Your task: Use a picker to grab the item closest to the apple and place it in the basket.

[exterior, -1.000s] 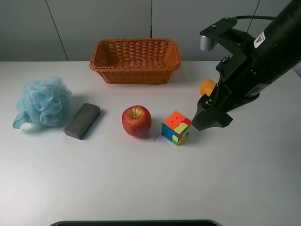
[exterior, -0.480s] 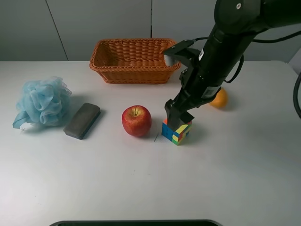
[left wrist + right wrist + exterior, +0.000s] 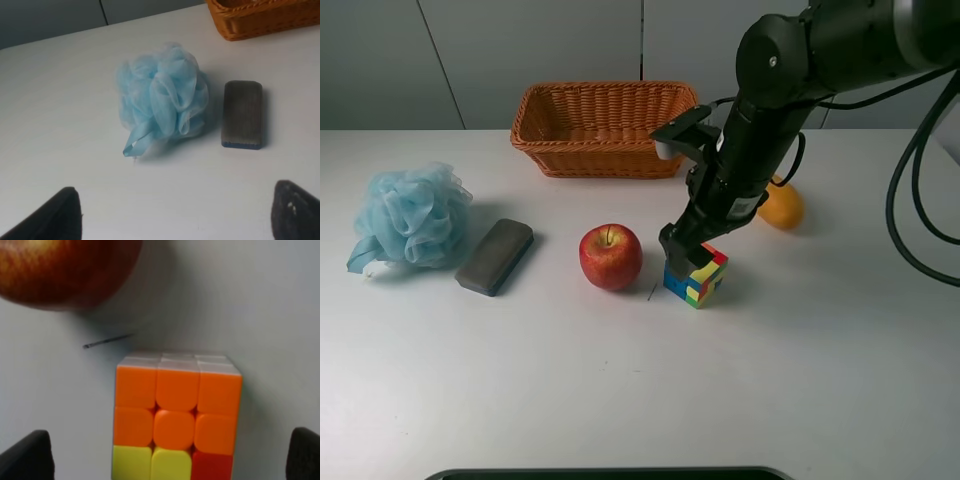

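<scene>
My right gripper should go lower before it closes on the cube, because its fingers are above the cube's orange top (image 3: 175,412) and would miss the cube now.
A red apple (image 3: 611,257) sits mid-table. Just right of it stands a multicoloured puzzle cube (image 3: 700,280), the nearest item to the apple. My right gripper (image 3: 682,250) hangs directly over the cube, open, its fingertips (image 3: 27,455) spread to either side of the cube (image 3: 176,415) in the right wrist view, which also shows the apple (image 3: 65,270). An orange wicker basket (image 3: 608,128) stands at the back. My left gripper (image 3: 170,215) is open, above the table in front of the sponge, and is out of the exterior view.
A blue bath pouf (image 3: 410,216) and a grey sponge block (image 3: 495,256) lie at the left; both show in the left wrist view. An orange fruit (image 3: 782,207) sits behind the right arm. A thin dark sliver (image 3: 652,291) lies between apple and cube.
My right arm swung left from the table's right side and came down over the cube. The orange fruit is still partly hidden by the arm. The objects have not moved.
</scene>
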Controlling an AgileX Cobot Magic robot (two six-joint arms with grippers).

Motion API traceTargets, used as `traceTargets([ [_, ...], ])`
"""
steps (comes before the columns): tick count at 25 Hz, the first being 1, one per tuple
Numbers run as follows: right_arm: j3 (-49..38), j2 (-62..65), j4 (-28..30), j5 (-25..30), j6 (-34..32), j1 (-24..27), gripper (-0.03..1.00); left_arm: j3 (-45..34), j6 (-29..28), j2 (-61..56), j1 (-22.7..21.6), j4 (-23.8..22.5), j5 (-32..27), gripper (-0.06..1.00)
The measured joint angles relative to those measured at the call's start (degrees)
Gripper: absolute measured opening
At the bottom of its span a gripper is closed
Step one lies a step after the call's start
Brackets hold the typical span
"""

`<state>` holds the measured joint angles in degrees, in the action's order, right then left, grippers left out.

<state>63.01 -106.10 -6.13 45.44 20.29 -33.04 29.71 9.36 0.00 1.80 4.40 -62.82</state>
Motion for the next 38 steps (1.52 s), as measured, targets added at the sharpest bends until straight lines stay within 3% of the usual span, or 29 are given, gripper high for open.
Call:
traceTargets([
  [13,0.12,-6.93,0.54,-5.09,-0.10,0.00,0.70,0.00,0.00,0.00,0.00,0.00,0.00,0.73],
  [23,0.12,-9.53,0.54,-6.01,-0.10,0.00,0.70,0.00,0.00,0.00,0.00,0.00,0.00,0.73],
  [28,0.12,-9.53,0.54,-6.05,-0.10,0.00,0.44,0.00,0.00,0.00,0.00,0.00,0.00,0.73],
  [38,0.39,-9.53,0.64,-4.60,-0.10,0.00,0.44,0.00,0.00,0.00,0.00,0.00,0.00,0.73],
])
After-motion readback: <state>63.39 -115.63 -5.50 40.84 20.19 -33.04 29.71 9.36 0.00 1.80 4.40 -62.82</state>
